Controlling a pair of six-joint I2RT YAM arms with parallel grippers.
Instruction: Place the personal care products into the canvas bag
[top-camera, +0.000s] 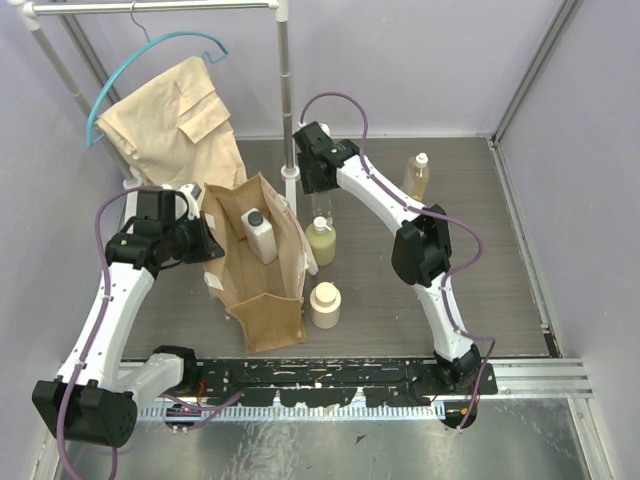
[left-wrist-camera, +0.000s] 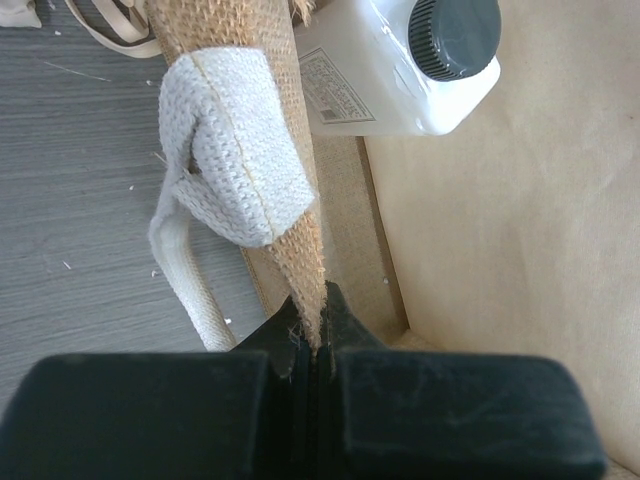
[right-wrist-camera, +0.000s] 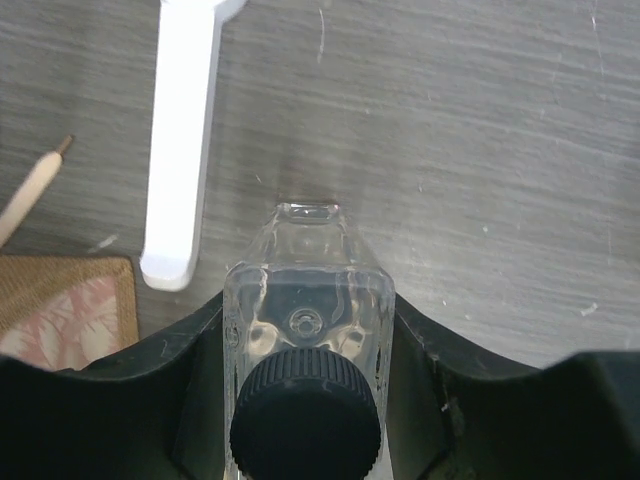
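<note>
My right gripper's fingers are closed on both sides of the clear dark-capped bottle (right-wrist-camera: 305, 310). The bottle would come up with them if I lifted the gripper now.
The tan canvas bag (top-camera: 262, 290) stands upright on the left part of the table, with the white dark-capped bottle (top-camera: 260, 235) inside it. My left gripper (top-camera: 207, 240) is shut on the bag's left rim (left-wrist-camera: 300, 260), beside the pale strap handle (left-wrist-camera: 235, 170); the white bottle (left-wrist-camera: 400, 70) shows beyond it. My right gripper (top-camera: 319, 188) is shut on the clear dark-capped bottle (right-wrist-camera: 305, 310), which stands on the table behind the bag. The yellow-green bottle (top-camera: 320, 243) and the squat cream bottle (top-camera: 324, 304) stand right of the bag. The amber bottle (top-camera: 417, 175) stands at the back right.
A beige garment (top-camera: 175, 125) on a teal hanger hangs from a white rack at the back left. The rack's pole (top-camera: 287, 100) and its white foot (right-wrist-camera: 185, 130) are close to my right gripper. Enclosure walls stand at the back and right.
</note>
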